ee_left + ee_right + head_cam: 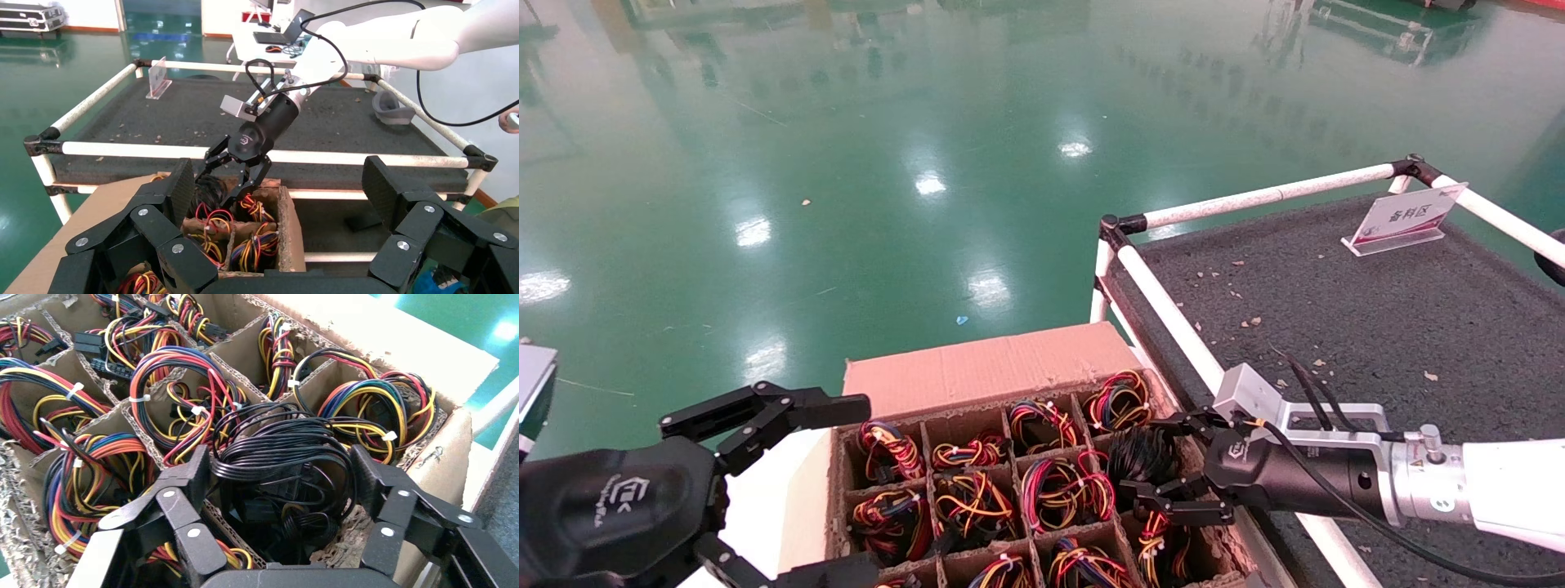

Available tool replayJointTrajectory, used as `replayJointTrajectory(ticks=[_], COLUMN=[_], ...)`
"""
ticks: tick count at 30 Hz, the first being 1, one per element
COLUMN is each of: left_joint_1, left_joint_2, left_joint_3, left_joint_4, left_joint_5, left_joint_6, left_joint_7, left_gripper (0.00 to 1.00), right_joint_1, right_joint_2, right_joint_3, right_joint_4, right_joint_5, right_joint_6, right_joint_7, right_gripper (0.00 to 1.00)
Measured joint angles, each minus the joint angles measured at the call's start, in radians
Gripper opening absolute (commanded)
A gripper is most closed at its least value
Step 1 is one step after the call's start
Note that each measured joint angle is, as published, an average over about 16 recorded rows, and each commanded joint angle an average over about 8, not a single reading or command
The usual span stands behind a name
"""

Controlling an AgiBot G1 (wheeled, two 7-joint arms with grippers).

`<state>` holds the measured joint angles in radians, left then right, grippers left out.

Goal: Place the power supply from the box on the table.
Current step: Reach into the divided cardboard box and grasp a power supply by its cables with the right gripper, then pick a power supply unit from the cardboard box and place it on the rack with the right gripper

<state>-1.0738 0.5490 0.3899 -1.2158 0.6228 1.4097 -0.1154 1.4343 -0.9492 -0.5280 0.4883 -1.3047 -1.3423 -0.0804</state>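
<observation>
The robot's right gripper will next grab the power supply by the black cable coil (pixel 1143 456) (pixel 284 450) standing up, because the cardboard sides are close around the power supply's body.
The brown cardboard box (pixel 993 363) stands beside the table (pixel 1377 327), its grid cells full of wire bundles. In one cell near the table side lies the power supply (pixel 1133 447), showing only its coil of black cables (pixel 281 447); its metal body is hidden. My right gripper (pixel 1150 461) is down at that cell and open, one finger on each side of the black coil (pixel 280 462). The left wrist view shows it from the front (pixel 223 177). My left gripper (pixel 846 490) is parked open at the box's near left corner (pixel 278 184).
Red-yellow-orange wire bundles (pixel 1058 490) fill the other cells. A white pipe rail (pixel 1173 314) runs between box and table. A clear sign holder (pixel 1406 216) stands at the table's far side, and a grey bowl-like object (pixel 392 110) sits on it. Green floor lies beyond.
</observation>
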Motion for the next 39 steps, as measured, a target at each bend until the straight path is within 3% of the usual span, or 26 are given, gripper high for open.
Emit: replayJointTrajectory(ticks=[21, 31, 39], left_joint_1=[0.0, 0.0, 0.0], left_joint_2=[0.0, 0.0, 0.0], left_joint_3=[0.0, 0.0, 0.0], left_joint_4=[0.0, 0.0, 0.0], left_joint_5=[0.0, 0.0, 0.0], left_joint_6=[0.0, 0.0, 0.0], left_joint_7=[0.0, 0.0, 0.0], left_gripper=[1.0, 1.0, 1.0], right_joint_1=[0.009, 0.043, 0.102], right_joint_2=[-0.007, 0.011, 0.033], right_joint_3=[0.003, 0.018, 0.04], right_joint_4=[-0.044, -0.068, -0.099], right_joint_5=[0.01, 0.051, 0.108], right_joint_6=[-0.018, -0.101, -0.185], right_joint_7=[0.008, 0.076, 0.185], right_gripper=[0.0, 0.0, 0.0])
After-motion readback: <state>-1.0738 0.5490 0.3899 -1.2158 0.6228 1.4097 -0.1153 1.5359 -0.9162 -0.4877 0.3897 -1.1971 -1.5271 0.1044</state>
